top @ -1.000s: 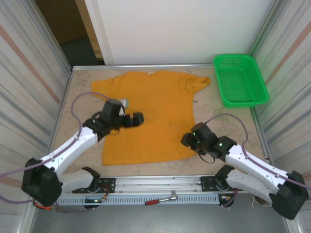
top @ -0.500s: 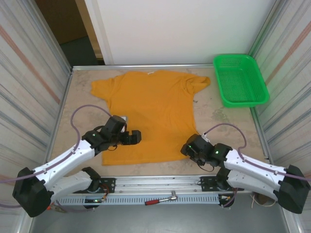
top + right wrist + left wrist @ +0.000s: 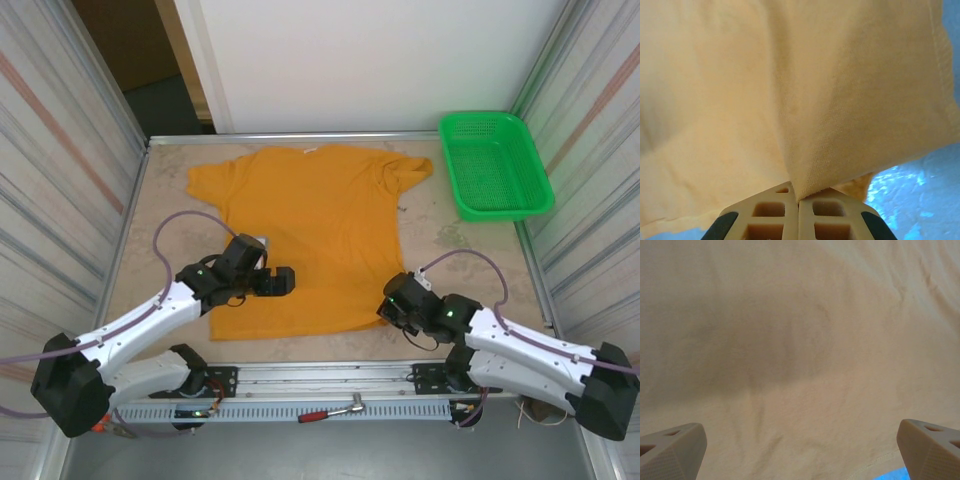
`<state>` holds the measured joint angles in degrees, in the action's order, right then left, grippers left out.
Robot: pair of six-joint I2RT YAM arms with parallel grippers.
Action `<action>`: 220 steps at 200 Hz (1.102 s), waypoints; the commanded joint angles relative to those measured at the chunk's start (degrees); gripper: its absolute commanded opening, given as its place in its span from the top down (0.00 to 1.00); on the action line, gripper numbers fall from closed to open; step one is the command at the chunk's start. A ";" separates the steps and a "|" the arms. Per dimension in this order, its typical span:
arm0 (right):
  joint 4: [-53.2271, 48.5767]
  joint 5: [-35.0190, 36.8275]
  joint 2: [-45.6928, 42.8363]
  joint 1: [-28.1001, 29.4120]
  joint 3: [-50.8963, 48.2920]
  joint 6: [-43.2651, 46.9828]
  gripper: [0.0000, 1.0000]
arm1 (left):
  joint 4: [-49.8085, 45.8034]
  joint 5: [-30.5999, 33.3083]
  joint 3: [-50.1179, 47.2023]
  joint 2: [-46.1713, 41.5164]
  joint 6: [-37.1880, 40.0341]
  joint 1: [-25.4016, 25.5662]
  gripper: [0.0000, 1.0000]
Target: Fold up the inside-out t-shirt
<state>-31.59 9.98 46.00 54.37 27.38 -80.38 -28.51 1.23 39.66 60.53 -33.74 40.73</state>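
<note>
I will next use my left gripper to grab the inside-out t-shirt (image 3: 320, 220) by the upper layer of its near hem (image 3: 307, 334), opening it so my right gripper can reach inside.
The inside-out t-shirt (image 3: 320, 220) lies spread flat on the table, plain orange side up, collar toward the far edge. My left gripper (image 3: 283, 282) hovers over its lower left part, close above the cloth (image 3: 800, 340). It is open wide (image 3: 802, 437) with nothing between the fingertips (image 3: 680, 445). My right gripper (image 3: 387, 306) sits at the shirt's near right corner. In the right wrist view it is shut (image 3: 799, 197) on a pinched fold of the orange cloth (image 3: 840, 100), which rises in a ridge from the jaws.
A green plastic basket (image 3: 495, 165) stands at the far right of the table (image 3: 450, 240). A red-handled tool (image 3: 330, 412) lies on the rail between the arm bases. Corrugated walls close in both sides.
The right gripper slid to the shirt's near right corner and closed on the cloth. The left gripper moved back toward the near hem, staying open.
</note>
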 commanded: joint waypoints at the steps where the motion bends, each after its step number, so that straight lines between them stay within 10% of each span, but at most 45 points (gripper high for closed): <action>1: -4.57 3.05 -3.18 0.30 3.24 0.90 1.00 | -0.58 2.68 1.20 -0.91 5.17 3.06 0.02; 120: -3.18 1.59 -5.48 -3.70 6.79 3.47 1.00 | 28.00 22.54 1.86 15.17 20.92 33.26 0.01; 220: -2.16 1.27 -7.54 -4.25 7.18 3.38 1.00 | 31.50 44.42 9.60 34.63 23.96 38.58 0.01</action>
<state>-33.87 10.52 39.90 50.48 32.86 -77.52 2.24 37.71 47.70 93.10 -10.70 79.15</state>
